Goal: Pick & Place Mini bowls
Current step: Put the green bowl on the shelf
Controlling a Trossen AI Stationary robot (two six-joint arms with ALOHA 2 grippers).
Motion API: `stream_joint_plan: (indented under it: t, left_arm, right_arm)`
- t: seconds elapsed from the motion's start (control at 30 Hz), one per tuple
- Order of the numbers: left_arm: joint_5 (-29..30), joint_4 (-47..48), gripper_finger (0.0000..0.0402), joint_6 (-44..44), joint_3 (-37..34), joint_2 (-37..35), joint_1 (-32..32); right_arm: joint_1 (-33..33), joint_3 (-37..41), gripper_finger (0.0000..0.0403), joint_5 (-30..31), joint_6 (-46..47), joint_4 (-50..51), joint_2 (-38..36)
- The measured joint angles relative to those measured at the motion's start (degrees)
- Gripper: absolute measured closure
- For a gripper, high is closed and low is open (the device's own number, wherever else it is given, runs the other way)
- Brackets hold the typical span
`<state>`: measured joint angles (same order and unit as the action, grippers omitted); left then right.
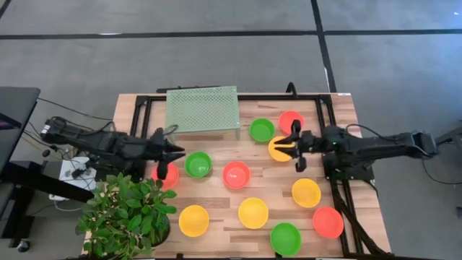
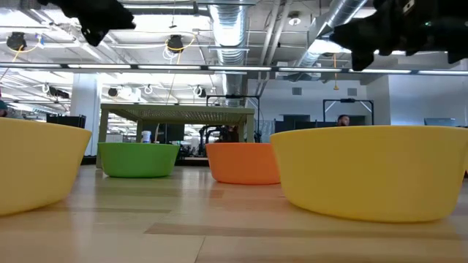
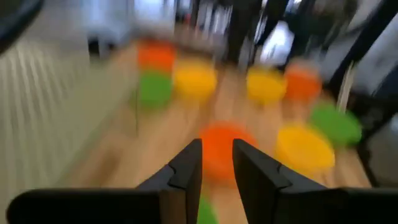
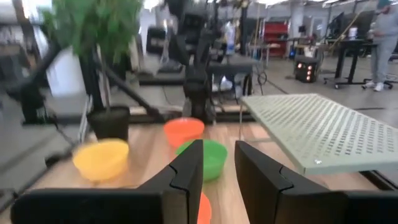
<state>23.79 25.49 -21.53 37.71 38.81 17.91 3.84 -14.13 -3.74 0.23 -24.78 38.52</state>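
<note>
My left gripper grips the green mini bowl by its rim next, to move it onto the mesh rack.
Eleven mini bowls sit upright on the wooden table (image 1: 216,195): green ones (image 1: 198,164) (image 1: 261,129) (image 1: 285,238), yellow ones (image 1: 280,148) (image 1: 253,212) and red-orange ones (image 1: 236,175) (image 1: 291,121) among them. My left gripper (image 1: 175,153) (image 3: 217,163) hovers above the table between a red-orange bowl (image 1: 166,175) and the green one, fingers a narrow gap apart, holding nothing. My right gripper (image 1: 281,142) (image 4: 219,163) hangs over the yellow bowl at centre right, also narrowly open and empty. In the low view both arms (image 2: 95,18) (image 2: 395,29) stand well above the bowls.
A pale green mesh rack (image 1: 203,108) stands on legs at the table's far edge. A potted plant (image 1: 126,213) fills the near left corner. A black frame (image 1: 332,108) edges the table. Bare wood lies between the bowls in the middle (image 1: 216,195).
</note>
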Motion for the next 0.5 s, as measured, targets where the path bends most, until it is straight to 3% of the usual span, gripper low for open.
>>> stream_joint_plan:
  t: [0.17, 0.4, 0.5]
  left_arm:
    - [-5.3, 18.6, 0.0311, -11.7, 7.5, 9.5, 0.0]
    - [-16.0, 24.2, 0.0295, -24.4, 7.5, 16.5, 0.0]
    - [-16.9, 25.4, 0.0278, -25.6, 7.5, 18.9, 0.0]
  right_arm:
    - [-2.3, -2.9, 0.0309, 3.9, -3.8, -1.7, 7.6]
    - [-3.1, -8.5, 0.0239, 4.6, -3.8, -1.5, 19.0]
    - [-3.1, -11.3, 0.0205, 5.5, -3.8, -1.5, 22.9]
